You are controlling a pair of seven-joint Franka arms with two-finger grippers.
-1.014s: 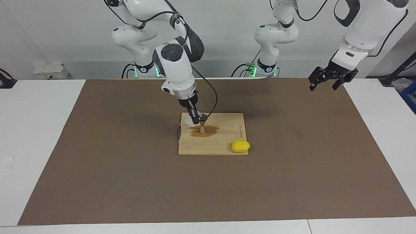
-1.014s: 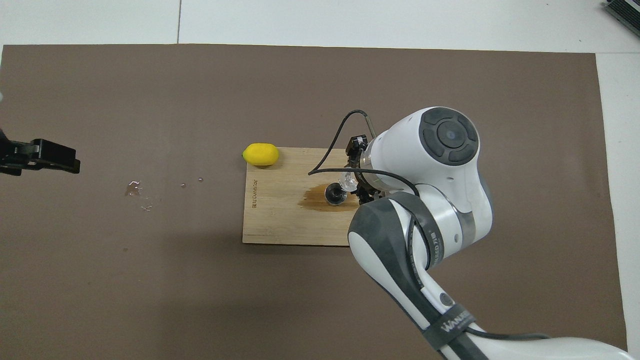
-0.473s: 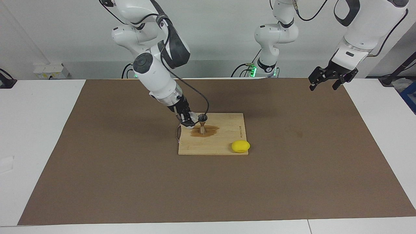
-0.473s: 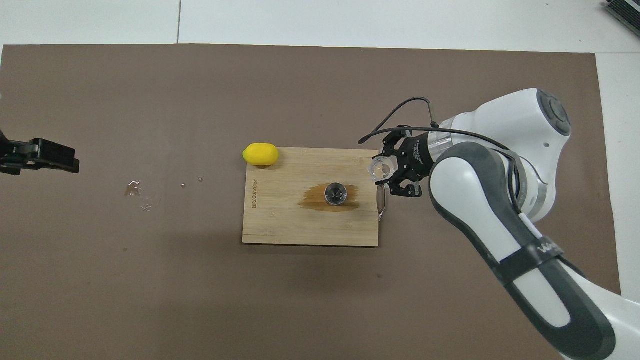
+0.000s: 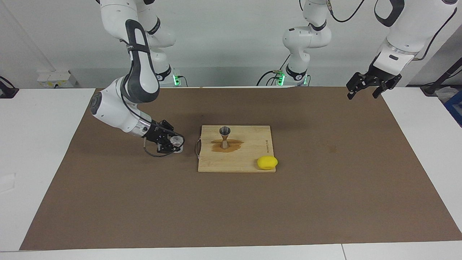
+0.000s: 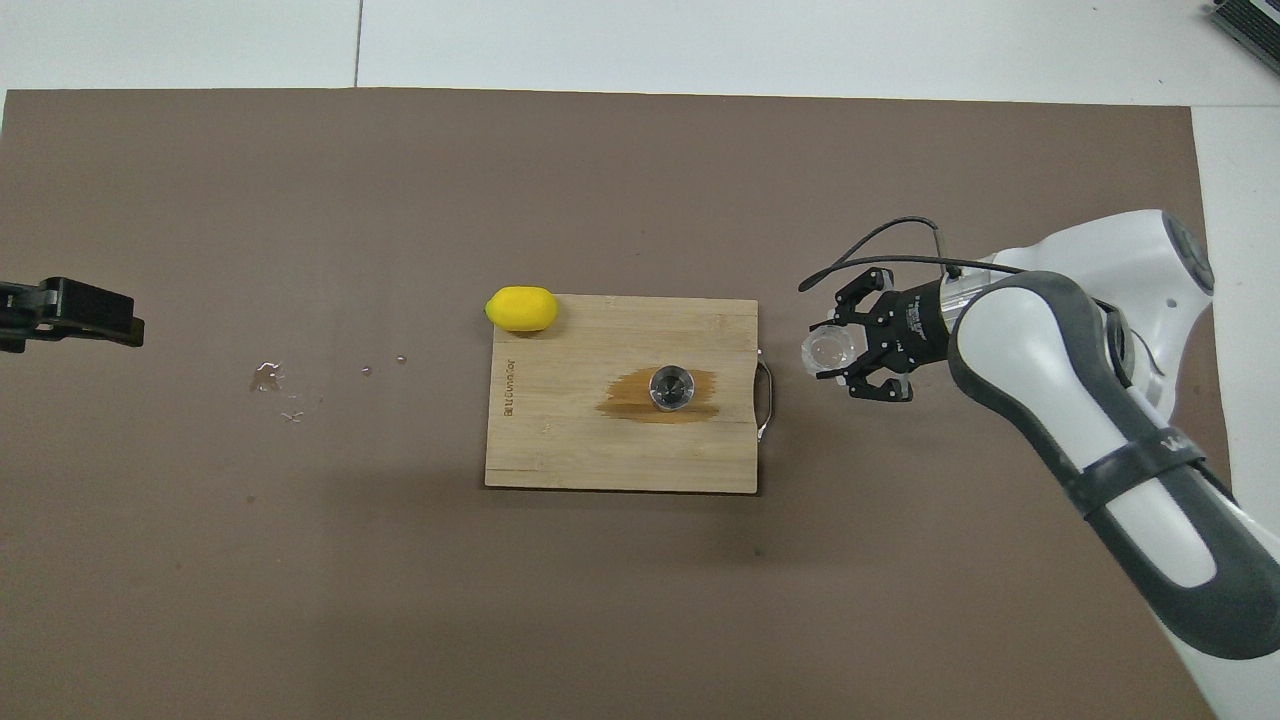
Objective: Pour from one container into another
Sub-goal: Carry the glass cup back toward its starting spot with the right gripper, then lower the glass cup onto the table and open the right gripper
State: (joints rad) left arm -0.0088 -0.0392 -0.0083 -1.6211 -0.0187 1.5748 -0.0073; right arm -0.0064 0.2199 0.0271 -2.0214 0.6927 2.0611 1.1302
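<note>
My right gripper needs to keep its hold on the glass cup (image 6: 826,352), because the cup is still above the brown mat. I should move it about 11 cm away from the cutting board and lower it about 6 cm first, then open the gripper to let go of the cup.
The small clear glass cup (image 5: 176,142) stands upright, low over or on the brown mat beside the wooden board's handle, toward the right arm's end of the table. My right gripper (image 5: 172,143) reaches in low and sideways and is shut on the cup; in the overhead view the right gripper (image 6: 845,352) has the cup (image 6: 826,352) at its tips. The metal jigger (image 5: 225,137) stands upright on the board, in a brown wet patch, and shows in the overhead view (image 6: 671,387). My left gripper (image 5: 362,94) waits open, raised over the mat's corner.
The wooden board (image 5: 252,151) lies mid-table with a metal handle (image 6: 768,400) facing the cup. A yellow lemon (image 5: 267,162) lies at the board's corner farther from the robots. Small water drops (image 6: 268,378) dot the mat toward the left arm's end.
My right gripper has swung the cup away from over the jigger, off the board, and lowered it upright beside the handle. The left gripper has barely shifted.
</note>
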